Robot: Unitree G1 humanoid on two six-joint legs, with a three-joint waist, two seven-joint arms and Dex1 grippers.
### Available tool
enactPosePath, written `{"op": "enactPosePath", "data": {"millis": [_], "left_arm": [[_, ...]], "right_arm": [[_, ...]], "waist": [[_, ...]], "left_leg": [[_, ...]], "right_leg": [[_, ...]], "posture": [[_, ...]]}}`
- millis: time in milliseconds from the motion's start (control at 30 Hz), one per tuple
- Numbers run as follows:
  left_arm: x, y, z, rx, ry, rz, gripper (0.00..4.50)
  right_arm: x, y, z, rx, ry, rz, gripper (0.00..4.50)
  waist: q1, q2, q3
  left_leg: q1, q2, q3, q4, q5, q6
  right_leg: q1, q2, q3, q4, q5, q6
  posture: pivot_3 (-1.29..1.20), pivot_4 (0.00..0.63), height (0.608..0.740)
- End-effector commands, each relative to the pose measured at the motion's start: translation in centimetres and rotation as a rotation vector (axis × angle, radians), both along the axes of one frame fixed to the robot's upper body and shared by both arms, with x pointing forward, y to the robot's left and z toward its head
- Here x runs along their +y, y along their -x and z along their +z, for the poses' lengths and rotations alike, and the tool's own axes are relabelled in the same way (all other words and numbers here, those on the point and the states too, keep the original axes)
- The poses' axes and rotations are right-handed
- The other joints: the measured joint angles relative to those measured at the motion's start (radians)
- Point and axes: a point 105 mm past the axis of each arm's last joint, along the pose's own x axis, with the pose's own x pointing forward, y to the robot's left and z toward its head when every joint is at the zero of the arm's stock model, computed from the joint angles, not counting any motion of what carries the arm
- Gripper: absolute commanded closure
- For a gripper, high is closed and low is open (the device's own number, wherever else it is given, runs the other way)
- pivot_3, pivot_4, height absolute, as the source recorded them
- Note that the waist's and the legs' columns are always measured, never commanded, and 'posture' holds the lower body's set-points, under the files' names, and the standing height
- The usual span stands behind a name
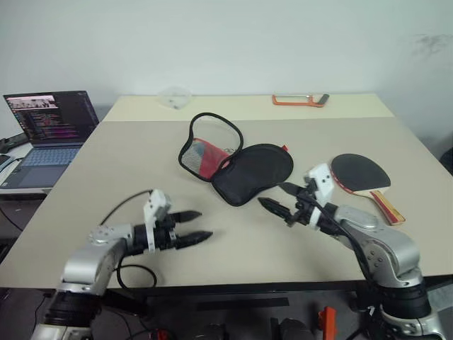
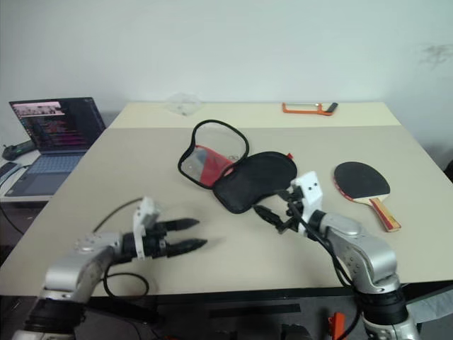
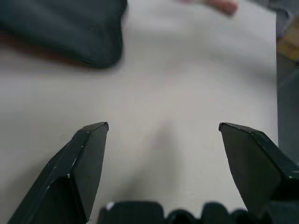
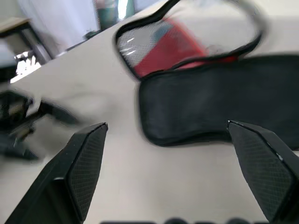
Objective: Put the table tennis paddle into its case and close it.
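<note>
The paddle's round black side is too wide for the robot's fingers, so the right gripper needs to pick up the paddle next by its narrow striped handle (image 1: 388, 207).
The case (image 1: 244, 170) lies unzipped in the middle of the table, its black half flat and its clear, red-backed half (image 1: 211, 147) propped up behind. On the table to its right lies the table tennis paddle (image 1: 361, 174), black face up, with its handle pointing toward the front right. My right gripper (image 1: 271, 193) is open and empty. It hovers just in front of the case's near right edge and points at it; the right wrist view shows the case (image 4: 210, 112) close ahead. My left gripper (image 1: 205, 224) is open and empty over bare table to the case's front left.
An open laptop (image 1: 49, 134) sits on a lower side table at the left. On the far table section lie an orange-framed tool (image 1: 301, 100) and a clear plastic item (image 1: 173, 95). The table's front edge runs just below both grippers.
</note>
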Motion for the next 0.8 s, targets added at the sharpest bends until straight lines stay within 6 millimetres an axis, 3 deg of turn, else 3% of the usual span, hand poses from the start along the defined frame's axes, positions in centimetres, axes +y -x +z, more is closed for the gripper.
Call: {"op": "enactPosePath", "data": {"millis": [33, 200, 433, 800], "left_arm": [[0.0, -0.6, 3.1, -0.084, 0.046, -0.013, 0.36], [-0.1, -1.4, 4.6, -0.118, 0.066, -0.008, 0.36], [-0.4, -1.4, 4.9, -0.129, 0.068, -0.015, 0.36], [-0.6, -1.4, 4.8, -0.128, 0.077, -0.012, 0.36]], "right_arm": [[1.6, -0.6, -0.7, 0.067, 0.015, -0.008, 0.00], [2.4, -3.1, -2.6, 0.127, 0.082, -0.132, 0.00], [2.6, -4.3, -3.8, 0.157, 0.107, -0.197, 0.00], [5.6, -6.4, -3.0, 0.155, 0.007, -0.211, 0.00]], "waist": [[0.002, 0.000, 0.000], [-0.002, 0.000, 0.000], [-0.007, 0.000, 0.000], [-0.009, 0.000, 0.000]], "left_leg": [[0.000, -0.001, 0.000, 0.000, 0.000, 0.000], [0.000, -0.001, 0.002, 0.000, 0.002, -0.003], [-0.001, -0.001, 0.004, -0.001, 0.002, -0.003], [-0.001, 0.000, 0.005, -0.001, 0.002, -0.004]], "right_leg": [[0.000, 0.000, 0.000, 0.000, 0.000, 0.000], [-0.001, 0.000, -0.001, 0.000, 0.000, 0.000], [-0.004, 0.000, 0.000, 0.001, 0.000, 0.000], [-0.006, 0.001, 0.001, 0.003, 0.000, 0.000]], "posture": [[0.00, 0.150, 0.740], [0.00, 0.150, 0.740], [0.00, 0.150, 0.740], [0.00, 0.150, 0.740]]}}
